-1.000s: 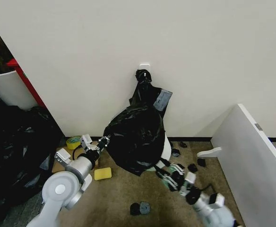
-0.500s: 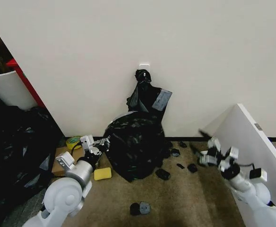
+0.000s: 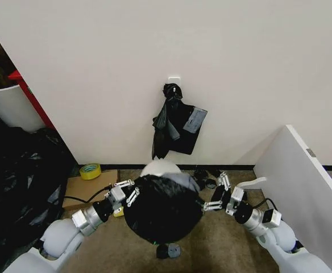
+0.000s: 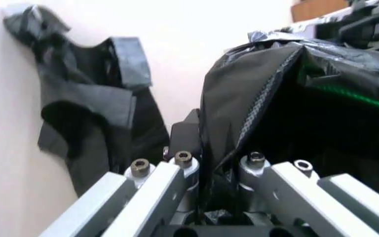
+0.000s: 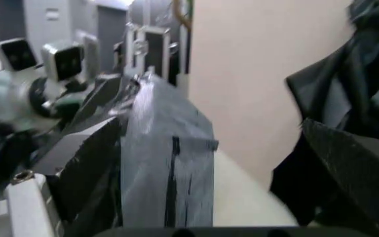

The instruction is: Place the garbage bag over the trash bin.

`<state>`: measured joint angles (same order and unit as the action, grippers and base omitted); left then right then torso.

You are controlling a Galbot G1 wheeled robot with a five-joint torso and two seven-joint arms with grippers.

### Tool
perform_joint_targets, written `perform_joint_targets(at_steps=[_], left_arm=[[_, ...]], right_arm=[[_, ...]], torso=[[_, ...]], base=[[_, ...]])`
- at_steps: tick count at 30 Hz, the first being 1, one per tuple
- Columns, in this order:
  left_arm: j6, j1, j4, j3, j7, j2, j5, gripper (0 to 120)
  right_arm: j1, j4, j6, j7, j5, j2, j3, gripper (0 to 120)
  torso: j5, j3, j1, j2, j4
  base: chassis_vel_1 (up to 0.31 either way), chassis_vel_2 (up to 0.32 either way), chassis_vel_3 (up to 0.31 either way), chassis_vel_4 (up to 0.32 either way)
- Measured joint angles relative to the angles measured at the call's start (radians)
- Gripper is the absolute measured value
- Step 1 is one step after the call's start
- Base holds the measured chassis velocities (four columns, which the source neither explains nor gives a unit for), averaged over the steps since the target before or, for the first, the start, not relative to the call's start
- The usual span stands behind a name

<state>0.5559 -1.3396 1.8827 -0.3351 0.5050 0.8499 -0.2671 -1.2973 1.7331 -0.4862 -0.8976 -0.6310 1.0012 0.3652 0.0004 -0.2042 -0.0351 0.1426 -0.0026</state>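
Observation:
Next, my right gripper will take hold of the garbage bag by its open edge point(image 3: 199, 196) to stretch the bag over the white trash bin point(image 3: 160, 168).
The glossy black garbage bag point(image 3: 163, 211) lies spread over the front of the round white trash bin point(image 3: 160, 168), whose back rim still shows bare. My left gripper point(image 3: 126, 196) is shut on the bag's left edge. In the left wrist view the crinkled garbage bag point(image 4: 308, 98) runs down between the fingers point(image 4: 176, 170) of the left gripper point(image 4: 219, 170). My right gripper point(image 3: 214, 196) is at the bag's right edge, fingers spread. In the right wrist view the right gripper point(image 5: 226, 163) stands open with the garbage bag point(image 5: 170, 163) lying against one finger point(image 5: 91, 158), above the trash bin point(image 5: 242, 202).
A knotted bunch of black bags point(image 3: 174, 122) hangs on the wall behind the bin. A white board point(image 3: 302, 182) leans at the right. A tape roll point(image 3: 90, 170) and cardboard point(image 3: 86, 190) lie left, beside a black plastic heap point(image 3: 18, 182). Small dark objects point(image 3: 169, 250) lie in front.
The bag has come down from standing against the wall to lying over the bin, with the left gripper following. The right arm swung in from the right to the bag's right edge.

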Motion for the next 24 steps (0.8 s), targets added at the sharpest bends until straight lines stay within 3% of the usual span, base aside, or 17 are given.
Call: perform_joint_targets(at_steps=[7, 9, 11, 15, 17, 22, 24], left_arm=[[0.059, 0.001, -0.022, -0.005, 0.016, 0.022, 0.046, 4], [0.068, 0.000, -0.023, -0.008, 0.016, 0.025, 0.046, 4], [0.071, 0.000, -0.023, -0.009, 0.017, 0.025, 0.046, 4], [0.079, -0.003, -0.019, -0.015, 0.018, 0.025, 0.044, 4], [0.083, -0.007, -0.012, -0.019, 0.018, 0.025, 0.043, 4], [0.085, -0.015, 0.000, -0.022, 0.021, 0.025, 0.040, 4], [0.087, -0.018, 0.005, -0.023, 0.025, 0.027, 0.039, 4]], right_arm=[[0.006, -0.026, 0.050, -0.125, -0.034, -0.014, 0.017, 95], [-0.001, -0.024, 0.063, -0.142, -0.040, -0.018, 0.024, 84], [-0.004, -0.023, 0.067, -0.144, -0.042, -0.019, 0.026, 83], [-0.015, -0.013, 0.086, -0.145, -0.062, -0.022, 0.027, 68], [-0.022, -0.007, 0.097, -0.145, -0.076, -0.022, 0.026, 56], [-0.025, 0.001, 0.106, -0.147, -0.085, -0.017, 0.026, 43], [-0.026, 0.001, 0.106, -0.150, -0.085, -0.014, 0.026, 30]], torso=[[0.0000, 0.000, 0.000, 0.000, 0.0000], [0.0001, 0.000, 0.000, 0.000, 0.0000], [0.0002, 0.000, 0.000, 0.000, -0.0001], [0.0002, 0.000, 0.000, 0.000, 0.0000], [0.0002, 0.000, 0.000, 0.000, 0.0000], [0.0002, 0.000, 0.000, 0.000, 0.0000], [0.0002, 0.000, 0.000, 0.000, 0.0000]], base=[[0.000, 0.000, 0.000, 0.000], [0.000, 0.000, 0.000, 0.000], [0.000, 0.000, 0.000, 0.000], [0.000, 0.000, 0.000, 0.000], [0.000, 0.000, 0.000, 0.000], [0.000, 0.000, 0.000, 0.000], [0.000, 0.000, 0.000, 0.000]])
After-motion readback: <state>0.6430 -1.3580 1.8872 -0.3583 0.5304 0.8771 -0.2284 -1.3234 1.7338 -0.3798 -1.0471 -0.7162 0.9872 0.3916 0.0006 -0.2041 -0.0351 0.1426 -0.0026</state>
